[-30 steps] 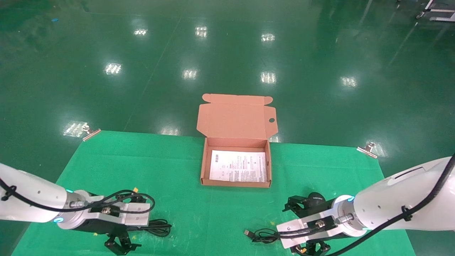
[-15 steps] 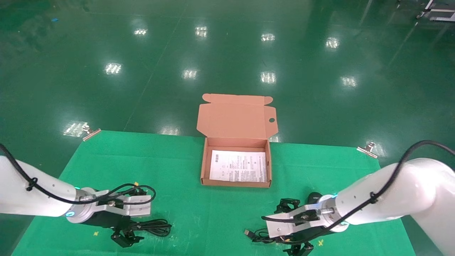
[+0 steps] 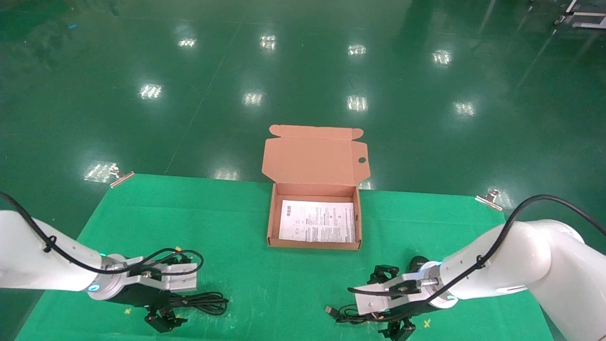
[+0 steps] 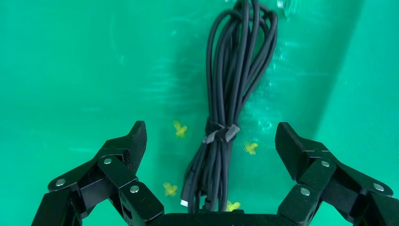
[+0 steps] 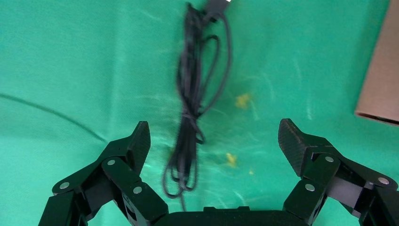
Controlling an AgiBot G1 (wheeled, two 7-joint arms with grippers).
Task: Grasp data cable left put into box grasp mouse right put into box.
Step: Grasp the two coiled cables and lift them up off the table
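Note:
The mouse's cord gathers its parts tightly at its tied waist point(image 5: 189, 117) and slack loops spread toward the plug, so my right gripper needs to pinch that waist next.
The data cable point(image 4: 226, 108), a tied black bundle, lies on the green cloth between the jaws of my open left gripper point(image 4: 211, 136); the fingers point(image 4: 131, 141) stand apart from it on both sides. In the head view the data cable point(image 3: 204, 302) sticks out to the right of that gripper. My right gripper point(image 5: 214, 127) is open low over the mouse's thin cord point(image 5: 188, 117), holding nothing. The black mouse point(image 3: 417, 262) peeks out behind the right wrist, mostly hidden. The open box point(image 3: 312, 245) with its white sheet stands in the middle, lid point(image 3: 315, 161) raised.
The mouse cord's USB plug point(image 3: 328, 310) lies left of the right gripper. Metal clips point(image 3: 122, 178) point(image 3: 490, 198) pin the cloth at the table's far corners. A corner of the box point(image 5: 381, 75) shows in the right wrist view.
The right arm has swung left and lowered over the mouse cord. The left gripper has shifted slightly left and down over the data cable. Both stay open.

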